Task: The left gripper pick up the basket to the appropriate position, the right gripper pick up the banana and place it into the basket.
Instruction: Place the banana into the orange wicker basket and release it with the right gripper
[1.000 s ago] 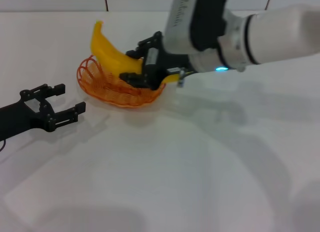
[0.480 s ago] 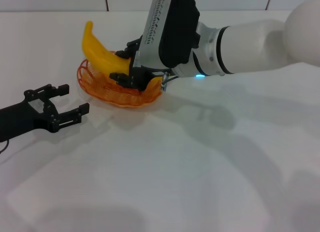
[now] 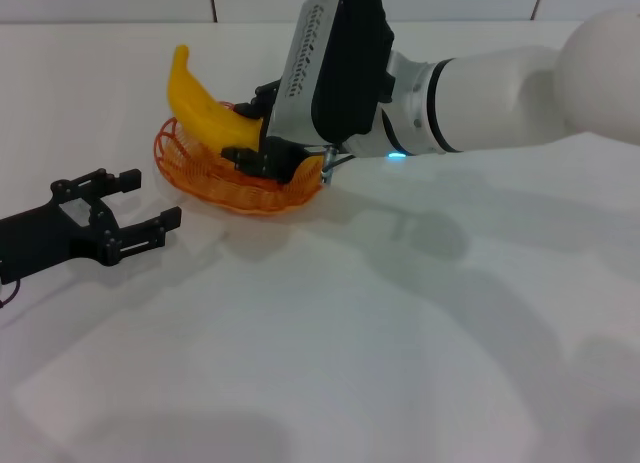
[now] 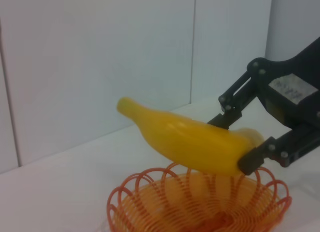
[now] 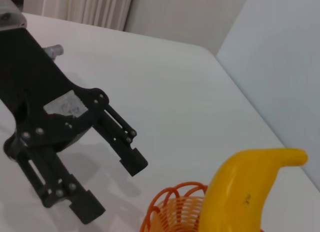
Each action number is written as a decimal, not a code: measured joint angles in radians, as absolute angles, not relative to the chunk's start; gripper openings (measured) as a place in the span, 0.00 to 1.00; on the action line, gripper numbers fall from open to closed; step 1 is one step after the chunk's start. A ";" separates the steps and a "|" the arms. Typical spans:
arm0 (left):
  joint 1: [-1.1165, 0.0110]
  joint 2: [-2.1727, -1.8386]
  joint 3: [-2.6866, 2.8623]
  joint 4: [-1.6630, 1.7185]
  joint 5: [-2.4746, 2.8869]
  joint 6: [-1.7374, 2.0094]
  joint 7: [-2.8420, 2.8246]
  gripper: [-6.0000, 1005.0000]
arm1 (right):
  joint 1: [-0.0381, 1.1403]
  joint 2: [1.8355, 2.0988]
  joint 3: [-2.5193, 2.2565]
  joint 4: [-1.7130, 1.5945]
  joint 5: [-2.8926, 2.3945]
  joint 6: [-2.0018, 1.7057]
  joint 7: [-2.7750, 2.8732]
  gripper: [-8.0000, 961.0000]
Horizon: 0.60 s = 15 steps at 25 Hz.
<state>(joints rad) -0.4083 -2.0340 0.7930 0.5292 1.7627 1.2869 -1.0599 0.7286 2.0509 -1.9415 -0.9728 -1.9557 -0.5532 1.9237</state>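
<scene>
My right gripper needs to open and let go of the banana, because in the head view the banana's lower end [image 3: 235,138] is over the orange basket [image 3: 205,173].
The orange wire basket [image 3: 205,173] stands on the white table, left of centre. My right gripper [image 3: 252,133] is shut on the yellow banana [image 3: 205,111] and holds it tilted over the basket, one end sticking up past the rim. The left wrist view shows the banana [image 4: 185,142] just above the basket [image 4: 200,204], pinched by the right gripper [image 4: 240,142]. My left gripper [image 3: 135,203] is open and empty above the table, a short way left of the basket. The right wrist view shows it open [image 5: 112,184] beside the basket [image 5: 172,212] and banana [image 5: 240,197].
The white table [image 3: 330,363] stretches out in front and to the right. A tiled wall [image 3: 120,1] runs along the back edge. My right arm's white forearm [image 3: 500,88] reaches in from the right above the table.
My right gripper has carried the banana to the left and lower over the basket, then almost stopped. My left gripper has shifted very slightly to the right.
</scene>
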 joint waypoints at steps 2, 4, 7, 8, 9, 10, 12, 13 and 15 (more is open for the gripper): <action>-0.408 -2.034 0.793 0.529 1.763 1.287 -1.060 0.78 | 0.729 2.051 -1.944 -0.973 -1.956 -0.553 1.924 0.50; -0.408 -2.034 0.793 0.529 1.762 1.287 -1.060 0.78 | 0.729 2.051 -1.945 -0.972 -1.956 -0.553 1.923 0.50; -0.408 -2.034 0.793 0.529 1.762 1.287 -1.060 0.78 | 0.731 2.052 -1.946 -0.972 -1.956 -0.553 1.923 0.50; -0.408 -2.034 0.793 0.529 1.762 1.287 -1.060 0.78 | 0.732 2.052 -1.946 -0.972 -1.956 -0.552 1.923 0.50; -0.408 -2.034 0.793 0.529 1.762 1.287 -1.060 0.78 | 0.732 2.052 -1.946 -0.972 -1.956 -0.550 1.923 0.50; -0.408 -2.034 0.793 0.529 1.762 1.287 -1.060 0.78 | 0.732 2.052 -1.946 -0.972 -1.956 -0.547 1.924 0.50; -0.408 -2.034 0.793 0.529 1.762 1.287 -1.060 0.78 | 0.732 2.052 -1.946 -0.972 -1.956 -0.543 1.925 0.52; -0.408 -2.034 0.793 0.529 1.762 1.287 -1.060 0.78 | 0.732 2.052 -1.947 -0.972 -1.956 -0.542 1.925 0.53; -0.408 -2.034 0.793 0.529 1.762 1.287 -1.060 0.78 | 0.732 2.053 -1.947 -0.972 -1.956 -0.542 1.925 0.56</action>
<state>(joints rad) -0.4080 -2.0340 0.7931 0.5292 1.7624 1.2870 -1.0602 0.7317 2.0525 -1.9466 -0.9725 -1.9558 -0.5415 1.9253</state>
